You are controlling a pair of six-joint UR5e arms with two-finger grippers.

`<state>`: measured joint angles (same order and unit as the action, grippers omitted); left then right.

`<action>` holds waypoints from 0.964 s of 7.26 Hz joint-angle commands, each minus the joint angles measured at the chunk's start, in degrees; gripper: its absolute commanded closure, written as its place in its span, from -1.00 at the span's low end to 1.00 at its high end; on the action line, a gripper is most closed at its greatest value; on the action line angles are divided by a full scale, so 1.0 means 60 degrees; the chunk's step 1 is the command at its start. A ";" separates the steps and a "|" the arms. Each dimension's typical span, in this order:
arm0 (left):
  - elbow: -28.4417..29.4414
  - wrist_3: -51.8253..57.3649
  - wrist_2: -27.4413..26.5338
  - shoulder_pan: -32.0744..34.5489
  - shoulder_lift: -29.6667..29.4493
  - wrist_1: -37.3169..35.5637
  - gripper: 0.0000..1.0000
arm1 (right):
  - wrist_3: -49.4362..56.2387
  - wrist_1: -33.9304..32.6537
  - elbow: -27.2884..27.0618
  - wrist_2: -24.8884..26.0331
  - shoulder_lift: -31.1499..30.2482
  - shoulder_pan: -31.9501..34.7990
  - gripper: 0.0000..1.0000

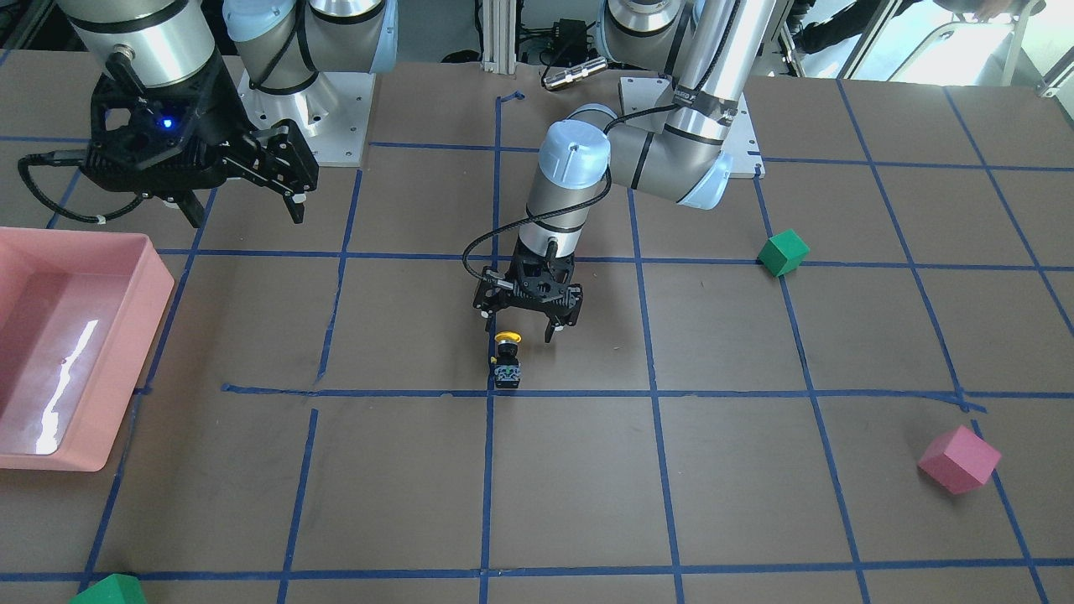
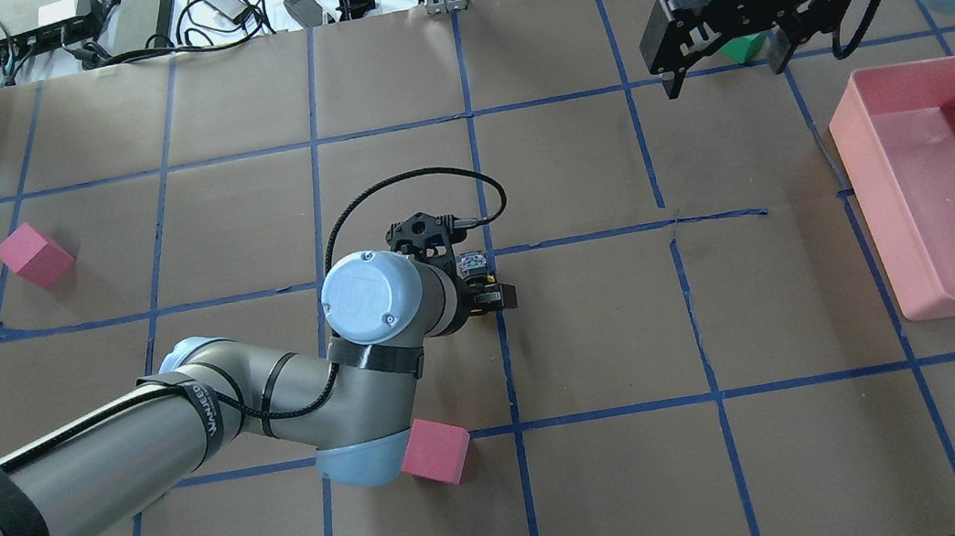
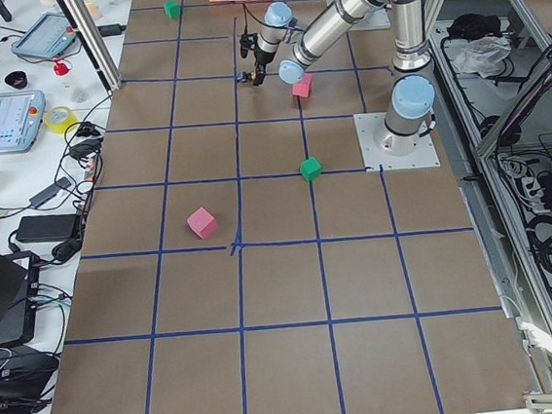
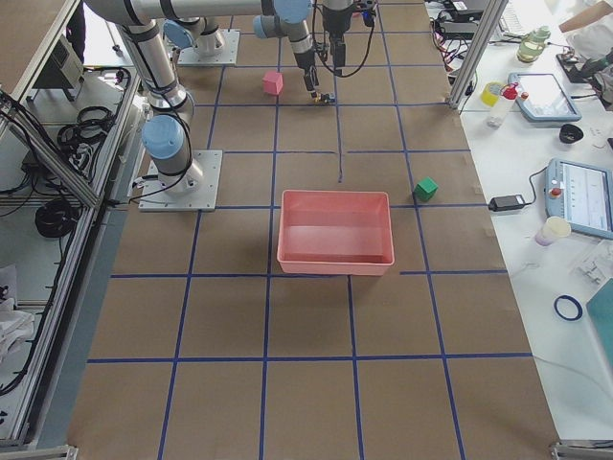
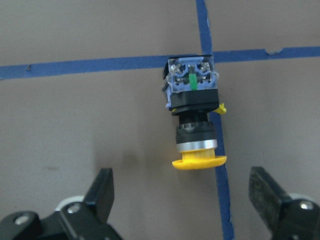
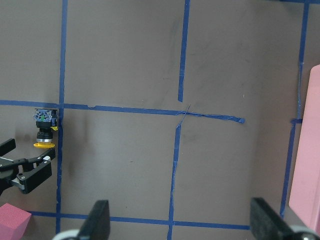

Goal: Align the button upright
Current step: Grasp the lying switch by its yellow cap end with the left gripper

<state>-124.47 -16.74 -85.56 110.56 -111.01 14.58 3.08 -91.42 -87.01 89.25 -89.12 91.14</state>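
The button's terminal block (image 1: 506, 374) should stay free to stand on the tabletop, so my left gripper should reach the button and grip it by its yellow cap end (image 1: 508, 341).
The button (image 1: 507, 359) lies on its side on the brown table, on a blue tape line near the middle. In the left wrist view the button (image 5: 194, 117) has its silvery-blue terminal block pointing away and its yellow cap toward my fingers. My left gripper (image 1: 520, 331) is open and empty, just behind the cap and not touching it; it also shows in the left wrist view (image 5: 181, 180). My right gripper (image 1: 247, 210) is open and empty, held high near the pink bin, far from the button (image 6: 44, 130).
A pink bin (image 1: 143, 335) stands on the robot's right side. A pink cube (image 2: 435, 451) lies on the table by my left arm's wrist. Another pink cube (image 1: 959, 459) and green cubes (image 1: 783, 252), (image 1: 109, 590) lie farther off. Blue tape lines grid the table.
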 commanded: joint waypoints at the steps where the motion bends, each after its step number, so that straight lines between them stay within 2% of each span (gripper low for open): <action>1: 0.0206 -0.0008 0.0021 0.0074 -0.0262 -0.0319 -0.90 | 0.0000 0.0074 0.0000 0.0008 0.0000 0.0000 -1.00; 5: 0.0384 -0.0008 -0.0051 0.0205 -0.0688 -0.0321 -0.81 | -0.0015 0.0075 0.0000 0.0008 0.0000 0.0000 -1.00; 6: 0.0413 0.0007 0.0021 0.0220 -0.0717 -0.0292 0.22 | -0.0001 0.0061 -0.0044 0.0008 0.0000 0.0000 -1.00; 7: 0.0428 -0.0022 0.0036 0.0235 -0.0717 -0.0190 0.98 | 0.0000 0.0031 -0.0059 0.0008 0.0000 0.0000 -1.00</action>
<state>-122.04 -16.77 -85.52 111.82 -115.20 12.92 3.05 -91.06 -87.21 89.30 -89.12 91.14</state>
